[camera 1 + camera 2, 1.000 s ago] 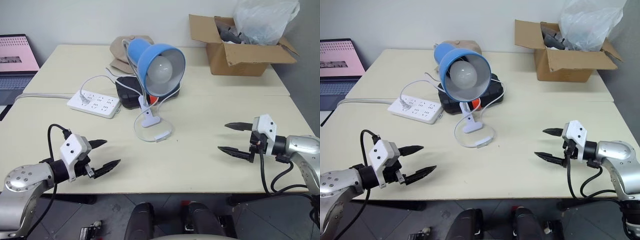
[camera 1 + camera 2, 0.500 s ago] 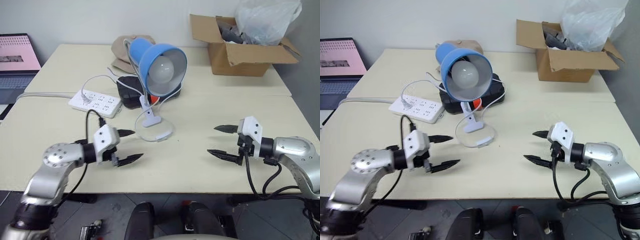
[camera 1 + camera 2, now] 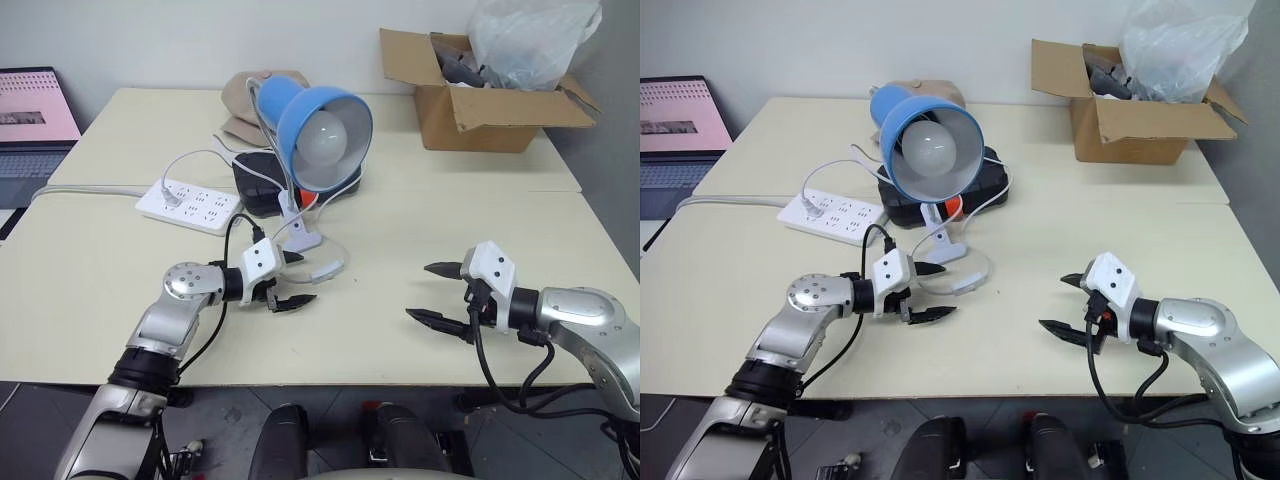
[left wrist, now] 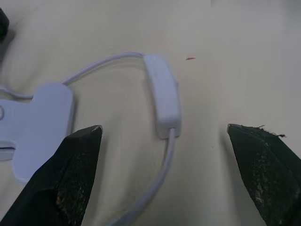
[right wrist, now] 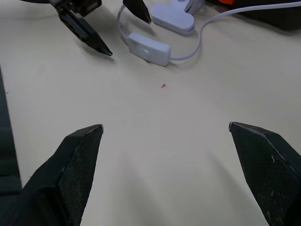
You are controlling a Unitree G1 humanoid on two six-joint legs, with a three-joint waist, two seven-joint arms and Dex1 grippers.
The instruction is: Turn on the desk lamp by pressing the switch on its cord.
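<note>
My left gripper will next grab the switch by the flat sides at its end [image 4: 168, 123], because a button [image 4: 177, 86] sticks out midway along the switch's side.
The desk lamp [image 3: 320, 135] stands mid-table, with its blue shade and white bulb facing me and its white clip foot [image 3: 298, 238] resting on the tabletop. Its thin white cord [image 4: 155, 188] loops in front of the foot. The switch [image 3: 325, 270], a small white box, lies flat on that loop. My left gripper [image 3: 305, 278] is open just left of the switch and touches nothing. In the left wrist view the switch [image 4: 163, 96] lies between and beyond the two fingertips. My right gripper [image 3: 418, 290] is open and empty, hovering over bare table to the right of the switch [image 5: 149, 48].
A white power strip [image 3: 190, 206] lies left of the lamp, and a black case [image 3: 262, 180] sits behind its foot. An open cardboard box [image 3: 480, 100] with a plastic bag stands at the back right. A laptop [image 3: 35, 120] sits at the far left.
My left gripper has swung right and forward across the table to just beside the switch. The right gripper has drifted a little to the left. Both stay open.
</note>
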